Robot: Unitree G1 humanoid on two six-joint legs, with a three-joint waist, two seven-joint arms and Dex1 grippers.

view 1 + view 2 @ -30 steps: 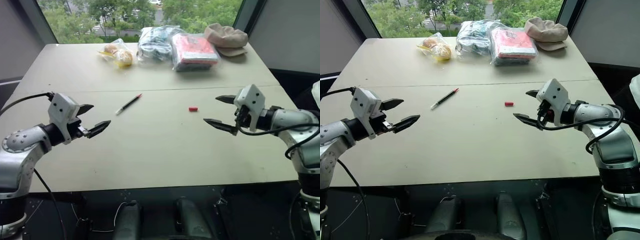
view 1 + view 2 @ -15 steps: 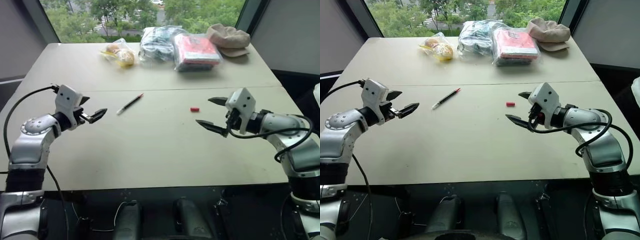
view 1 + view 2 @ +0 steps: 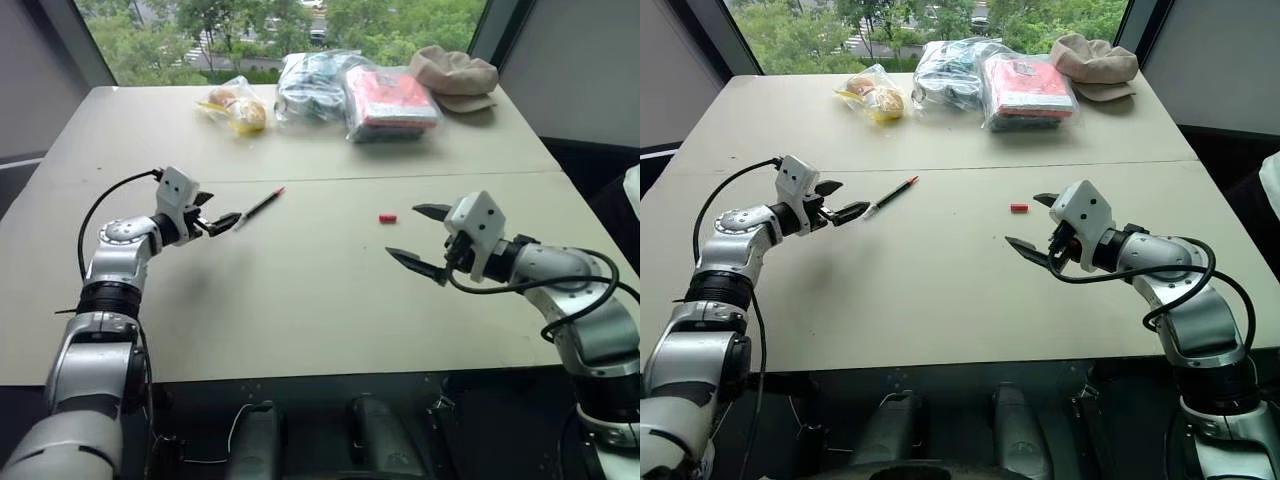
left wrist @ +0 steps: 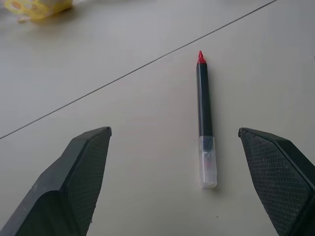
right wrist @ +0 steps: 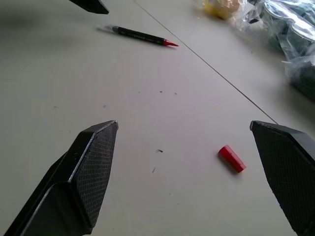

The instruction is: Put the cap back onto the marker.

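Note:
The table shows between my left gripper's fingers and the marker's whitish end (image 4: pixel 208 162) below, so it is too early to close and my left gripper should move about 5 cm toward the marker and lower about 2 cm first.
The marker (image 3: pixel 257 208), a thin dark barrel with a whitish end and a bare red tip, lies flat on the beige table (image 3: pixel 300 300), left of centre. My left gripper (image 3: pixel 218 212) is open just short of the whitish end; in the left wrist view the marker (image 4: pixel 204 108) lies between the spread fingers, nearer one of them, untouched. The cap (image 3: pixel 386 217), a tiny red cylinder, lies alone right of centre. My right gripper (image 3: pixel 402 230) hovers open just to the right of it, with the cap (image 5: pixel 232 159) ahead of its fingers.
Along the table's far edge lie a clear bag of yellow food (image 3: pixel 235 108), a crumpled plastic bag (image 3: pixel 312 85), a wrapped red packet (image 3: pixel 390 100) and a beige hat (image 3: pixel 455 72). A seam (image 3: pixel 330 180) crosses the table behind the marker.
My left gripper has reached forward and down across the table, up to the marker's whitish end. The right gripper has hardly moved. Marker and cap lie as before.

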